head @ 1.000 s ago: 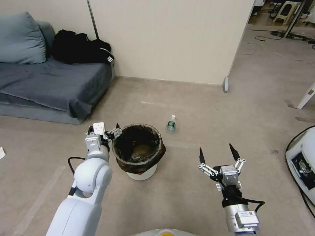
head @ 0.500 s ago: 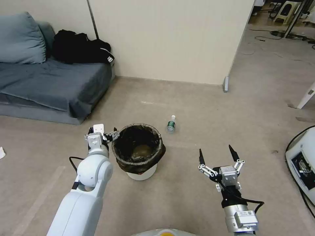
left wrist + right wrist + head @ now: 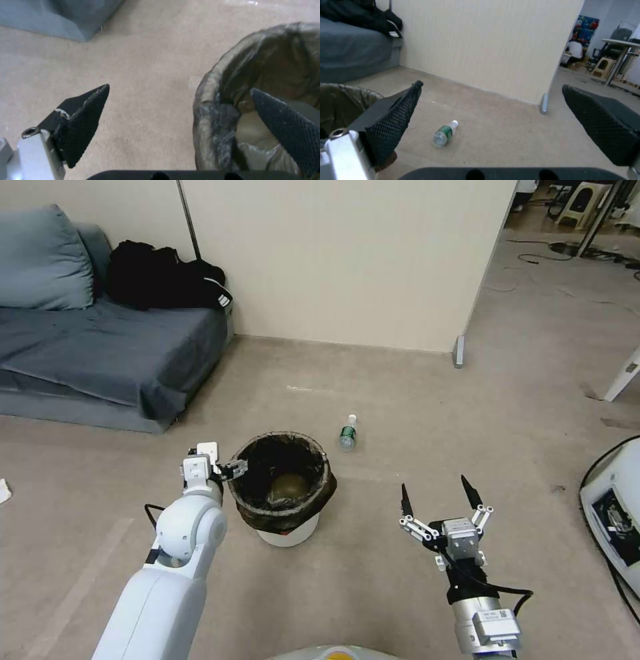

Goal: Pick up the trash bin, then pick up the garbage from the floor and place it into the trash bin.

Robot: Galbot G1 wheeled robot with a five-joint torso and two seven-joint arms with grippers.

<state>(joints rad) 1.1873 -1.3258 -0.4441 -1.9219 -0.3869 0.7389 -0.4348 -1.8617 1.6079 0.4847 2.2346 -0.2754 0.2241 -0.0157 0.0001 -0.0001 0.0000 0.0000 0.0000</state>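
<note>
The bin's round body point(image 3: 289, 532) is far too wide for my fingers, so I next need to pinch the bin with my left gripper by its thin bag-covered rim point(image 3: 232, 472).
The trash bin point(image 3: 288, 532) is a small white bucket lined with a dark bag point(image 3: 216, 117), standing on the floor in front of me. My left gripper point(image 3: 231, 468) point(image 3: 180, 88) is open at the bin's left rim, one finger outside the bag and the other inside the bin. A clear plastic bottle with a green label point(image 3: 347, 434) point(image 3: 444, 133) lies on the floor just beyond the bin, as garbage. A white scrap point(image 3: 3, 491) lies at the far left edge. My right gripper point(image 3: 433, 487) point(image 3: 492, 85) hangs open and empty to the right of the bin.
A grey-blue sofa point(image 3: 100, 353) with black clothing point(image 3: 160, 277) stands at the left. A beige partition wall point(image 3: 347, 260) rises behind the bin. A white machine point(image 3: 617, 513) with a cable sits at the right edge. Open floor lies between the bin and the wall.
My left gripper has lowered at the bin's left rim. My right gripper has drifted slightly back. The bin and bottle have not moved.
</note>
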